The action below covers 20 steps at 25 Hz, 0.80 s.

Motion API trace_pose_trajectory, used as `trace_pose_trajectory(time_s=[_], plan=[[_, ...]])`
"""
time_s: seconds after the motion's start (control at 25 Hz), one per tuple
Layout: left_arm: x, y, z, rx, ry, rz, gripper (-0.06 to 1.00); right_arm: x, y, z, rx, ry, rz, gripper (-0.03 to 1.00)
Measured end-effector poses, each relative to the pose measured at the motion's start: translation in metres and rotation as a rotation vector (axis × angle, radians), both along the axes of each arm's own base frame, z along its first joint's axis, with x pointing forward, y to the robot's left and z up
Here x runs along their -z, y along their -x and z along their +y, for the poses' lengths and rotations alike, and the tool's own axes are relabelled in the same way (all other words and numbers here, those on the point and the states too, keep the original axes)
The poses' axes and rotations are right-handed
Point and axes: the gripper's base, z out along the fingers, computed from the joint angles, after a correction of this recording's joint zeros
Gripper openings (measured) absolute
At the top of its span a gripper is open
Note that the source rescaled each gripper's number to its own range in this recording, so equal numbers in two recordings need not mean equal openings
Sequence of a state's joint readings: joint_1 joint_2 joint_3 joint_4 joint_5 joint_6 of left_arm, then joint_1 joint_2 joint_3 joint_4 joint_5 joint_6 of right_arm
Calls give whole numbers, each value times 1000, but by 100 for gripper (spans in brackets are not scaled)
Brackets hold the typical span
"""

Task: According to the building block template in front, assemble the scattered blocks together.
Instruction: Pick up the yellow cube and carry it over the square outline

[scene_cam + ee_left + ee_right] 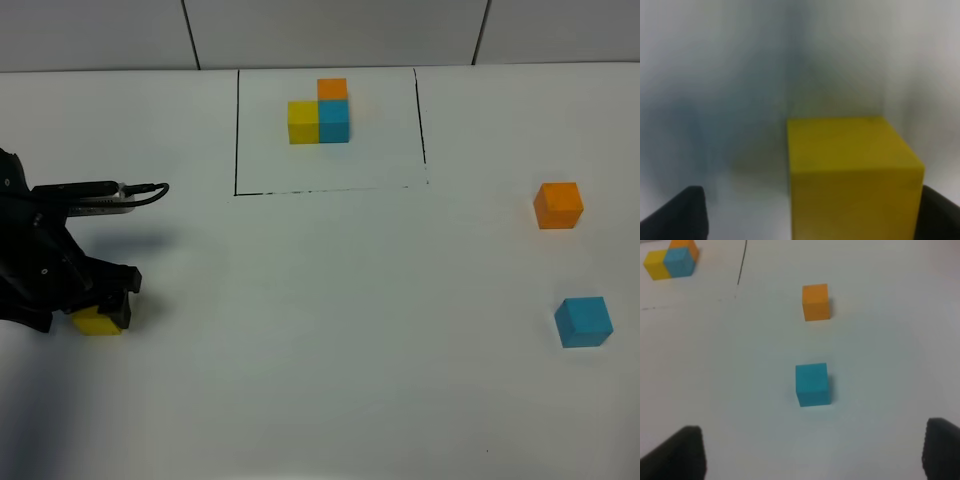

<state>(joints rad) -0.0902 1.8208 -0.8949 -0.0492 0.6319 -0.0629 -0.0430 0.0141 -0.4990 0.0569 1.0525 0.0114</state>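
Note:
The loose yellow cube (95, 323) should be gripped next by its opposite sides with my left gripper. The scattered blocks can then be put together to match the template (320, 118).
The template sits at the back middle: yellow (303, 121), blue (334, 120) and orange (332, 88) cubes in an L inside a thin black frame (237, 130). It also shows in the right wrist view (670, 260). My left gripper (100, 312) is down at the loose yellow cube (95, 323) at the far left. In the left wrist view the gripper (810, 220) is open around the cube (850, 175), which touches one finger (940, 215) and stands apart from the other. The loose orange cube (558, 205) and blue cube (583, 321) lie at the right. My right gripper (815, 455) is open and empty, short of the blue cube (812, 384) and orange cube (816, 302).
The white table (330, 330) runs to a tiled wall (330, 30) at the back. A black cable (140, 195) loops off my left arm. The right arm is out of the exterior high view.

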Motion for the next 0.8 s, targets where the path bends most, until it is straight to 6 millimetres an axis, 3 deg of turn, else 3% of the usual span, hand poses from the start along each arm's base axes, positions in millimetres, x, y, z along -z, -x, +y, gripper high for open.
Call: trace_pose_trajectory(time_s=[0.36, 0.68, 0.8], plan=[[0, -1, -11, 30, -44, -21, 90, 0, 0, 0, 0, 0, 0, 75], [0, -1, -9, 14, -87, -29, 89, 0, 0, 0, 0, -1, 0, 75], [0, -2, -10, 7, -82, -31, 78, 0, 0, 0, 0, -1, 0, 75]])
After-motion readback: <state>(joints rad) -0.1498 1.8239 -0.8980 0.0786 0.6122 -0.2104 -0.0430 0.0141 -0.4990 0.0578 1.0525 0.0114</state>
